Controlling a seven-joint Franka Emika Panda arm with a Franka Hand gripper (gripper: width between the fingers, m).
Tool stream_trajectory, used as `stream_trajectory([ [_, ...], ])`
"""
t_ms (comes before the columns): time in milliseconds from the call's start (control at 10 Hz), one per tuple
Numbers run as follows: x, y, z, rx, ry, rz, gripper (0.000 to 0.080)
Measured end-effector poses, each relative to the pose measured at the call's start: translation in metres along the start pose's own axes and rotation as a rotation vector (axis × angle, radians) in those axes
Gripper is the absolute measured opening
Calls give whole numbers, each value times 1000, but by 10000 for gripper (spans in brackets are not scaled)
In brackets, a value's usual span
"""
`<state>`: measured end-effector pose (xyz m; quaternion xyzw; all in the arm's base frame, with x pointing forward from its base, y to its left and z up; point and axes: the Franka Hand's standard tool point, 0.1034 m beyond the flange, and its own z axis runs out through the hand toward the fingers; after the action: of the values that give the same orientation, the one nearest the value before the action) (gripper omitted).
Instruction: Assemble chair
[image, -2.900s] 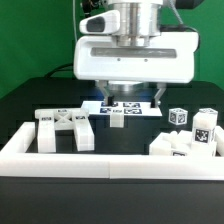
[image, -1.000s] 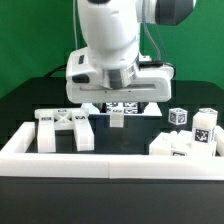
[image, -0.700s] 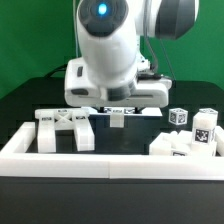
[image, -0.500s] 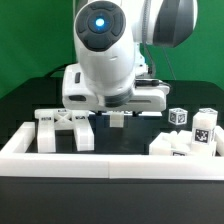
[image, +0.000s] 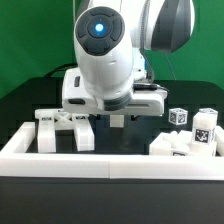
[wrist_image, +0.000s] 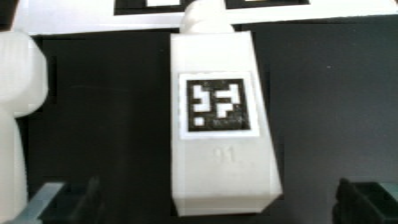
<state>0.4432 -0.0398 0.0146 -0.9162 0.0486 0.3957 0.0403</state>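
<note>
Next, the gripper reaches the white chair leg and grabs its plain square end (wrist_image: 226, 182), which leaves its peg free to join the chair.
A long white chair leg (wrist_image: 219, 120) with a square tag lies on the black table, a peg on its far end. My gripper (wrist_image: 205, 200) is open above it. One dark fingertip (wrist_image: 45, 200) shows on each side of the leg's near end, apart from it. In the exterior view only the leg's end (image: 117, 120) shows under my hand (image: 105, 90). The X-braced back panel (image: 62, 128) lies to the exterior view's left. Its edge shows in the wrist view (wrist_image: 15, 90). Other tagged chair parts (image: 185, 140) sit at the exterior view's right.
A long low white barrier wall (image: 100, 162) runs along the front of the table. The marker board (wrist_image: 240, 8) lies just beyond the leg's peg end. A small tagged cube (image: 178, 117) stands at the right, behind the parts.
My arm has swung round and come lower over the leg, hiding the marker board in the exterior view. The chair parts have not moved.
</note>
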Motion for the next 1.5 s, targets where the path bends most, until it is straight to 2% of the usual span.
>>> stream_trajectory([
  [200,0,1,4,0,1,1,649],
  [600,-4,0,20,-4,-17,2,649],
  [800,-5,-1,22,-6,-20,2,649],
  [900,-5,-1,22,-6,-20,2,519],
  [1000,-5,-1,22,-6,-20,1,519],
  [1100,-5,-2,22,-7,-20,0,384],
  [1200,-5,-2,22,-7,-20,-1,288],
  [1500,-4,-2,19,-7,-15,-2,288],
])
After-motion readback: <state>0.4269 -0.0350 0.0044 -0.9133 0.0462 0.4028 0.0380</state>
